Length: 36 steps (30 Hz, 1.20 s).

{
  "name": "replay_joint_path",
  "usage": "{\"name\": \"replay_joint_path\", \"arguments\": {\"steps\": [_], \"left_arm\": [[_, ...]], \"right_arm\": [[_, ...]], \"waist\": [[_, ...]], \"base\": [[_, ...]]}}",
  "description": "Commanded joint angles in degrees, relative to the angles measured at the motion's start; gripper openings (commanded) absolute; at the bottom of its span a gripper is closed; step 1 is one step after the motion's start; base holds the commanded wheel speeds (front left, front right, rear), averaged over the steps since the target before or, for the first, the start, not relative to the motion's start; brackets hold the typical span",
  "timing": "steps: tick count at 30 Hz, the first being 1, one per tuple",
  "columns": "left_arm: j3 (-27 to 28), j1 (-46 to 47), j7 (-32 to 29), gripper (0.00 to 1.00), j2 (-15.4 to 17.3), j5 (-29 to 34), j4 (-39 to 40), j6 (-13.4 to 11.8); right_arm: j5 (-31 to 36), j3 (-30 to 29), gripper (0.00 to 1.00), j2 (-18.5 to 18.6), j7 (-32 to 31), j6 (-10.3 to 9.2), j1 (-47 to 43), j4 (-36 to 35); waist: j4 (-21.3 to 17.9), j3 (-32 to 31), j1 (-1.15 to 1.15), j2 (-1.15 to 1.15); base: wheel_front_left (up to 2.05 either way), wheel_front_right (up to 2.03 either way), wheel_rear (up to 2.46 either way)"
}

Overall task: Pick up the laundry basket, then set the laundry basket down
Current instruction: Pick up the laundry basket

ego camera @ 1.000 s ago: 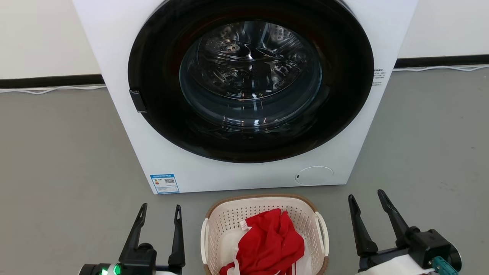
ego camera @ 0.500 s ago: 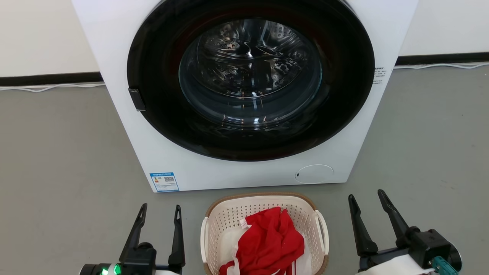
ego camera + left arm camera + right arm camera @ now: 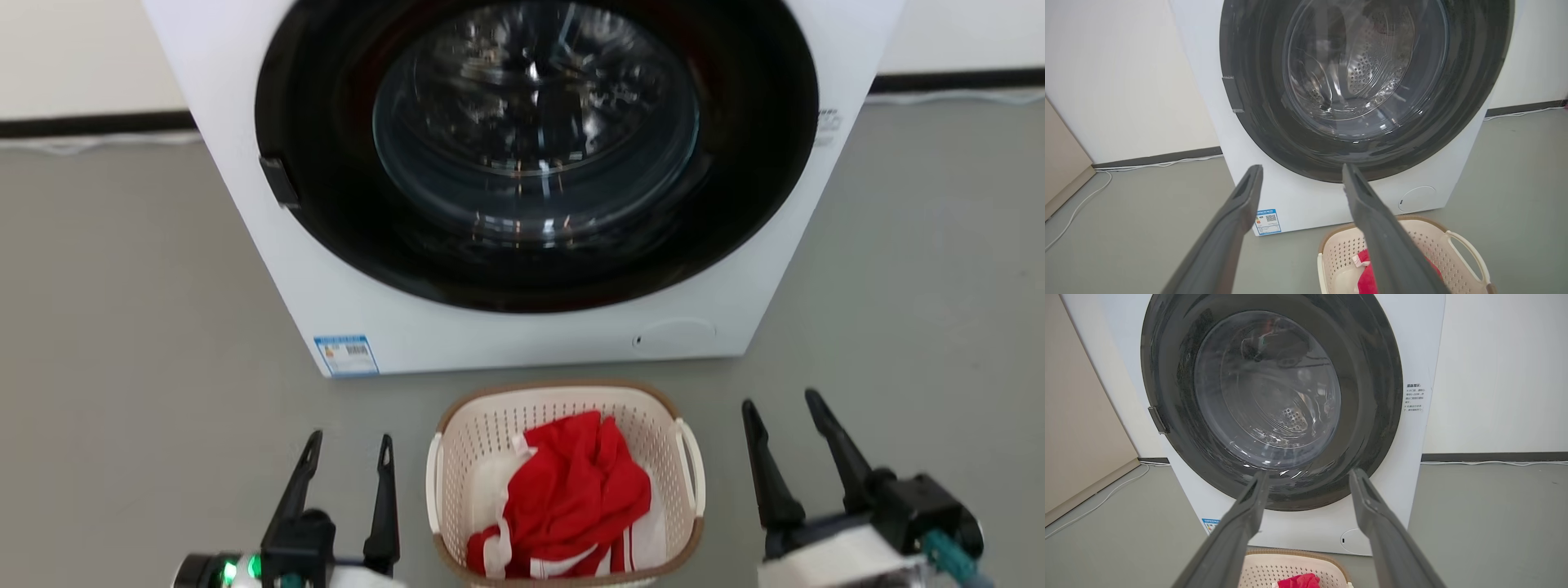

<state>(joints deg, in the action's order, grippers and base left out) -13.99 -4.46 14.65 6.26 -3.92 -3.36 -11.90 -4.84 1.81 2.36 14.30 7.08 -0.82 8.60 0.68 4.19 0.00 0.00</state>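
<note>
Loose red clothes [image 3: 573, 485] lie in the laundry basket's open top. My left gripper should next grab the basket by its white loop handle [image 3: 433, 485] to keep it level.
The laundry basket [image 3: 563, 404], cream-white with a brown rim and white side handles, stands on the grey floor before the washing machine, with red and white clothes [image 3: 571, 498] inside. My left gripper [image 3: 349, 445] is open to the basket's left, clear of it. Open as well, my right gripper [image 3: 780, 406] sits to the basket's right, apart from the handle. The left wrist view has the basket [image 3: 1433, 237] at the lower right, past my open fingers [image 3: 1237, 220]. In the right wrist view the basket's rim [image 3: 1290, 552] shows between my spread fingers [image 3: 1372, 514].
A white front-loading washing machine [image 3: 522, 335] with a dark round door [image 3: 535, 155] stands just behind the basket, its door shut. White cables [image 3: 1081, 200] run along the wall's foot. A beige panel [image 3: 1081, 428] stands at the left.
The whole head view has shifted: machine and basket sit higher in the picture and look closer, so the camera has moved. Both grippers keep their places beside the basket, still open.
</note>
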Motion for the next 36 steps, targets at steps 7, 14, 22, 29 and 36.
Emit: {"name": "replay_joint_path", "arguments": {"steps": [7, 14, 22, 29, 36], "left_arm": [[3.40, 10.48, 0.35, 1.00, -1.29, -2.01, -1.97, 2.89], [4.69, 21.03, 0.35, 1.00, -2.45, -2.83, -8.36, 5.31], [5.62, 30.76, 0.35, 1.00, -3.13, -3.28, -14.28, 6.69], [5.41, 35.95, 0.35, 1.00, -3.34, -3.59, -19.50, 7.41], [3.67, 37.19, 0.35, 1.00, -3.36, -5.34, -24.20, 7.94]], "right_arm": [[-1.12, -0.16, 1.00, 0.52, 0.70, 0.41, 10.00, 1.37], [-0.84, -2.57, 1.00, 0.52, 0.70, 0.41, 19.62, 5.76], [-0.15, -4.35, 1.00, 0.52, 0.70, 0.41, 27.70, 9.66], [0.22, -4.47, 1.00, 0.52, 0.70, 0.41, 31.56, 13.02], [0.02, -5.05, 1.00, 0.52, 0.70, 0.41, 32.24, 17.93]], "waist": [[0.51, 10.34, 0.00, 0.00], [1.01, 21.64, 0.00, 0.00], [1.44, 30.96, 0.00, 0.00], [1.59, 36.32, 0.00, 0.00], [1.23, 38.23, 0.00, 0.00]], "base": [[0.00, 0.00, 0.00], [0.00, 0.00, 0.00], [0.00, 0.00, 0.00], [0.00, 0.00, 0.00], [0.00, 0.00, 0.00]]}}
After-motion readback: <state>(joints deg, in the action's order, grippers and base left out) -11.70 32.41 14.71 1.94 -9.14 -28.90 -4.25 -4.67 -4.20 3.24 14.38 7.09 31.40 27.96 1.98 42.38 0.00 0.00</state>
